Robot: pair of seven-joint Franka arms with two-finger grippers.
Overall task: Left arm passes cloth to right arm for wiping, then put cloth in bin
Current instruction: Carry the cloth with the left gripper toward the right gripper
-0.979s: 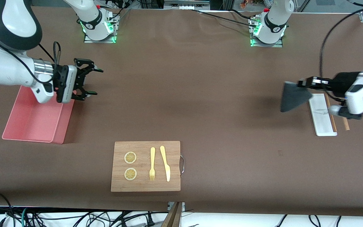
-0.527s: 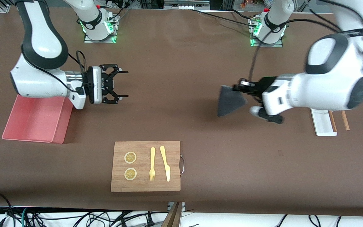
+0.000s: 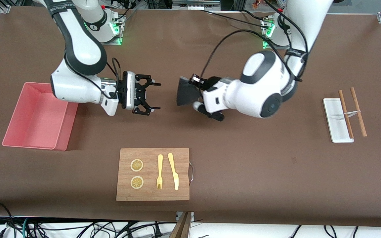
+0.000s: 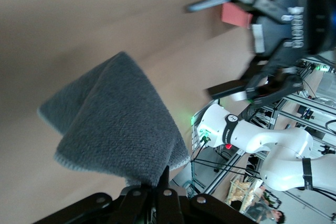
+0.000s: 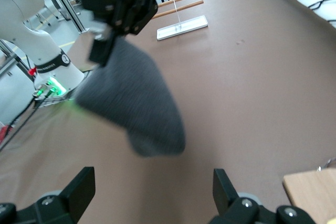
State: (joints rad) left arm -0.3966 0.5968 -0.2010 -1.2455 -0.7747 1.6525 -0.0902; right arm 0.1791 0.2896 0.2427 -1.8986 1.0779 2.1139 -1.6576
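Note:
My right gripper will take the dark grey cloth [image 5: 131, 90] over for wiping, so it will grip the cloth by its loose hanging end [image 5: 159, 142] next.
My left gripper [image 3: 195, 80] is shut on a corner of the dark grey cloth [image 3: 186, 93] and holds it hanging above the middle of the table. The cloth takes up part of the left wrist view [image 4: 113, 129], pinched at the gripper [image 4: 157, 184]. My right gripper [image 3: 154, 96] is open and empty, level with the cloth and a short gap from it, pointing at it. In the right wrist view the cloth [image 5: 136, 103] hangs ahead of the open fingers [image 5: 81, 184]. The pink bin [image 3: 35, 115] stands empty at the right arm's end of the table.
A wooden board [image 3: 153, 174] with two lemon slices, a fork and a knife lies nearer the front camera than both grippers. A small rack with a white base [image 3: 337, 120] and two wooden bars [image 3: 352, 111] above it sits toward the left arm's end.
My left gripper has carried the cloth from over the small rack to over the table's middle. My right gripper, still open, has moved from over the bin toward the cloth.

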